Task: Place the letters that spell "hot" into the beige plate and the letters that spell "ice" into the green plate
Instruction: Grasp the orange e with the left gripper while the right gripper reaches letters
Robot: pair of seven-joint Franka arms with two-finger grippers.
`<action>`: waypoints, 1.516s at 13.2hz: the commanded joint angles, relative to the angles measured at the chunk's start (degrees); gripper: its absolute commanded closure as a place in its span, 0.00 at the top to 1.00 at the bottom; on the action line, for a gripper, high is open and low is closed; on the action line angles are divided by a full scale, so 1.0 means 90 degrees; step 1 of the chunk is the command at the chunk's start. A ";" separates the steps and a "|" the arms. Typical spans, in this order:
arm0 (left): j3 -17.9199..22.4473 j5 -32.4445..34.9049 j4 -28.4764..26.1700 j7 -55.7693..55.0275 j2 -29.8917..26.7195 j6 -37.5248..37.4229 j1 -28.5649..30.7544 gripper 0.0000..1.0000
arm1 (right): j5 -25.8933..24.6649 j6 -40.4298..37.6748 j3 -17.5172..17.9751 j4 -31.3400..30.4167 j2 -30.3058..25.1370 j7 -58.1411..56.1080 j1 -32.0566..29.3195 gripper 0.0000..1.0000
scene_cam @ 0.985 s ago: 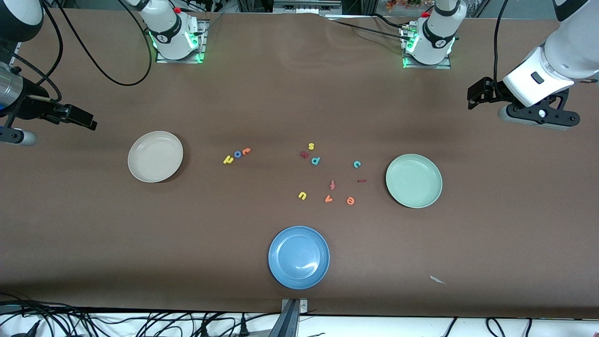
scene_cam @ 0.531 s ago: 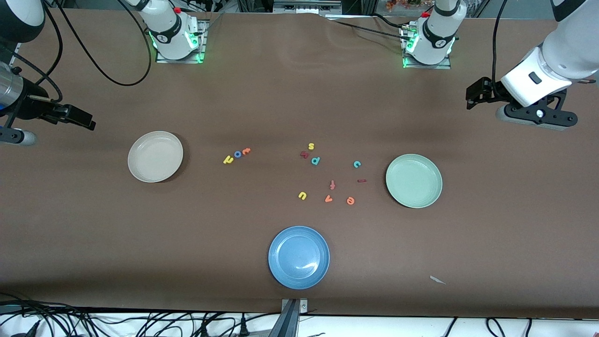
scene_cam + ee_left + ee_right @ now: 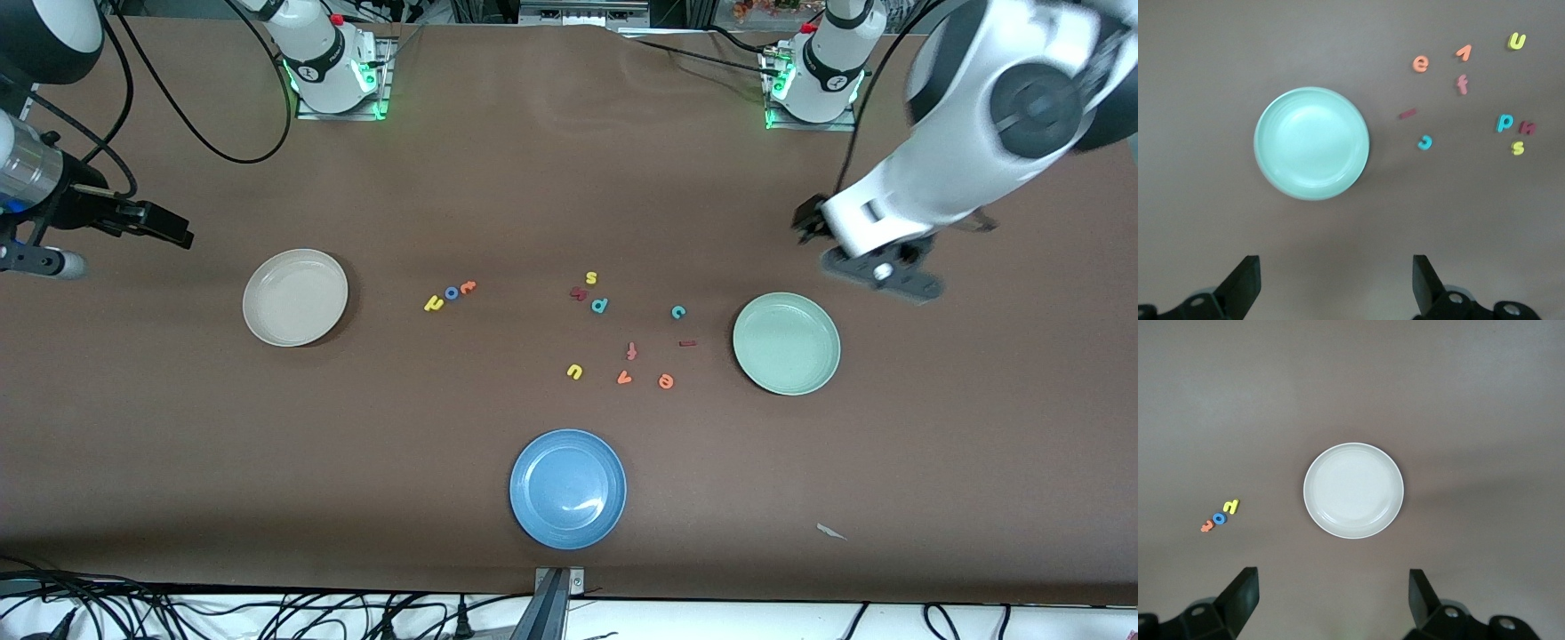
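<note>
My left gripper is going to take hold of the orange e by its rounded sides next, so it can put the e of "ice" into the green plate (image 3: 787,343) (image 3: 1311,143).
The yellow h (image 3: 434,303), blue o (image 3: 452,292) and orange t (image 3: 468,286) lie in a row on the table, beside the beige plate (image 3: 295,297). The teal c (image 3: 678,311), dark red i (image 3: 686,343) and orange e (image 3: 665,380) lie scattered near the green plate (image 3: 787,343). Both plates hold nothing. My left gripper (image 3: 807,220) hangs open over bare table next to the green plate (image 3: 1311,143); its fingers (image 3: 1248,270) stand wide apart. My right gripper (image 3: 160,224) hangs open over bare table near the beige plate (image 3: 1353,490).
A blue plate (image 3: 568,488) sits near the front edge. Other letters lie among the task's: yellow s (image 3: 591,277), a dark red letter (image 3: 578,293), teal p (image 3: 599,305), red-orange f (image 3: 631,350), yellow u (image 3: 574,372), orange v (image 3: 624,378). A paper scrap (image 3: 831,532) lies near the front.
My left arm has swung in from its end of the table toward the green plate. My right gripper has shifted slightly toward the beige plate. No letter has moved.
</note>
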 commanded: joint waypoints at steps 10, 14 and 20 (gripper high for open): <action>0.0053 0.0075 0.0966 -0.0587 0.3012 0.3139 -0.1087 1.00 | -0.0012 0.0968 0.0065 -0.0327 0.1188 0.2508 0.1299 0.99; 0.0072 0.0075 0.0975 -0.0587 0.3559 0.3863 -0.1321 1.00 | 0.0007 0.1974 0.0084 -0.0882 0.1745 0.4063 0.1838 0.99; 0.0092 0.0768 0.0995 -0.0577 0.3990 0.4461 -0.1341 0.99 | 0.0496 0.4354 0.0474 -0.2551 0.2117 0.4162 0.1848 0.99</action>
